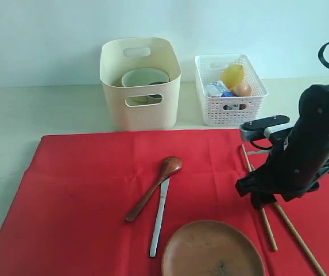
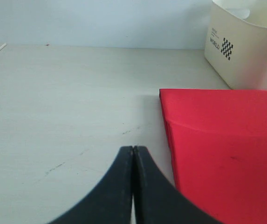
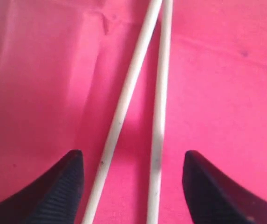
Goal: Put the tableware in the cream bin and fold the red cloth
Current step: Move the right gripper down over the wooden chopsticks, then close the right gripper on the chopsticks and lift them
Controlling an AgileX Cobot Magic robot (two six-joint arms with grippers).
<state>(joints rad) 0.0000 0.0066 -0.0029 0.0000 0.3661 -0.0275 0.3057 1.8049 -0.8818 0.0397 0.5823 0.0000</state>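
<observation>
Both chopsticks are long and thin and stretch far across the cloth point(image 1: 84, 195), so my right gripper should next pick them up together near their middle.
The red cloth point(image 1: 84, 195) lies spread flat on the table. On it are a brown wooden spoon point(image 1: 153, 187), a silver knife point(image 1: 159, 215), a round brown plate point(image 1: 213, 250) and two long chopsticks point(image 1: 269, 227). The cream bin point(image 1: 140, 109) behind the cloth holds the pale bowl point(image 1: 145, 76); the steel cup is not clearly visible. My right gripper point(image 3: 132, 161) is open low over the cloth point(image 3: 226, 116), with both chopsticks point(image 3: 124, 107) lying between its fingers. My left gripper point(image 2: 133, 150) is shut and empty over bare table, beside the cloth's corner point(image 2: 217, 140).
A white lattice basket point(image 1: 210, 109) right of the bin holds a lemon point(image 1: 232, 75), an egg point(image 1: 242, 89) and other food. The right arm point(image 1: 305, 149) stands over the cloth's right side. The cream bin point(image 2: 245, 42) shows past the cloth's corner in the left wrist view.
</observation>
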